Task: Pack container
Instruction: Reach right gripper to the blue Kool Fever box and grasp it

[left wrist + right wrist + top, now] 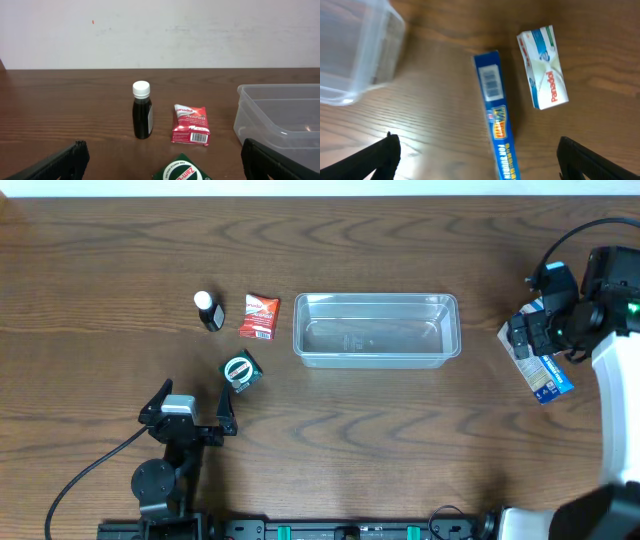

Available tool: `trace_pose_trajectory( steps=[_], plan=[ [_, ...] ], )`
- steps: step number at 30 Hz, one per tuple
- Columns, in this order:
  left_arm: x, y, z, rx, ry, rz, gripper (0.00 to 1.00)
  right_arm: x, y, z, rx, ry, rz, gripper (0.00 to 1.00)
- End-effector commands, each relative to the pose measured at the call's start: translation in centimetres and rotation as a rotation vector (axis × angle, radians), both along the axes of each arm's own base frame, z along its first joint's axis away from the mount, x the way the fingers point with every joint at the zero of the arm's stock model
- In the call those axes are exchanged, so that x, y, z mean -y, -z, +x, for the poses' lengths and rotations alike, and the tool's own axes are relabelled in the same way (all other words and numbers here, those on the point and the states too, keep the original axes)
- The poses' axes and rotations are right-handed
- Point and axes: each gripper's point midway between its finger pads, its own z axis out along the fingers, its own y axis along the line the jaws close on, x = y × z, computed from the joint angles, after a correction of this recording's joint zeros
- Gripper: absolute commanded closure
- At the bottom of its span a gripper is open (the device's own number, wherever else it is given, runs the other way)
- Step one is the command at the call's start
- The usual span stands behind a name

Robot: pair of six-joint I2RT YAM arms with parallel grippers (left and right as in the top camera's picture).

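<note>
The long blue box needs to go down into the container (376, 298), so my right gripper should next grab it from above, with its fingers across its narrow side near mid-length (548, 357).
The clear plastic container (376, 298) sits empty at the table's middle; it also shows in the left wrist view (280, 115) and the right wrist view (355, 50). My left gripper (192, 408) is open and empty, just in front of a green round-label box (241, 371) (182, 171). Beyond it stand a dark bottle with a white cap (208, 311) (142, 111) and a red packet (259, 317) (190, 125). My right gripper (540, 340) (477, 160) is open above a long blue box (548, 375) (495, 115). A white Panadol box (543, 67) lies beside it.
The right arm's white body (615, 380) stands along the table's right edge. A black cable (80, 475) runs from the left arm's base at the front left. A white wall (160, 30) rises behind the table's far edge.
</note>
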Motion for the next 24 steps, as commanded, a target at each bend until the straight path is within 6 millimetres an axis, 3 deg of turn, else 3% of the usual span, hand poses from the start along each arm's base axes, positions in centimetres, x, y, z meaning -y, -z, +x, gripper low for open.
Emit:
trace_pose_trajectory(
  steps=[1, 4, 14, 19, 24],
  plan=[
    [0.2, 1.5, 0.0, -0.044, 0.009, -0.011, 0.02, 2.0, 0.6, 0.3, -0.021, 0.007, -0.019, 0.11],
    [0.2, 1.5, 0.0, -0.044, 0.009, -0.011, 0.02, 2.9, 2.2, 0.0, -0.070, 0.033, -0.003, 0.20],
    [0.2, 1.5, 0.0, -0.044, 0.009, -0.011, 0.02, 3.4, 7.1, -0.5, -0.227, 0.040, 0.032, 0.28],
    [0.2, 1.5, 0.0, -0.044, 0.009, -0.011, 0.02, 3.3, 8.5, -0.7, -0.265, 0.029, 0.042, 0.38],
    [0.2, 1.5, 0.0, -0.044, 0.009, -0.011, 0.02, 3.4, 8.5, -0.7, -0.268, 0.030, 0.040, 0.46]
  ],
)
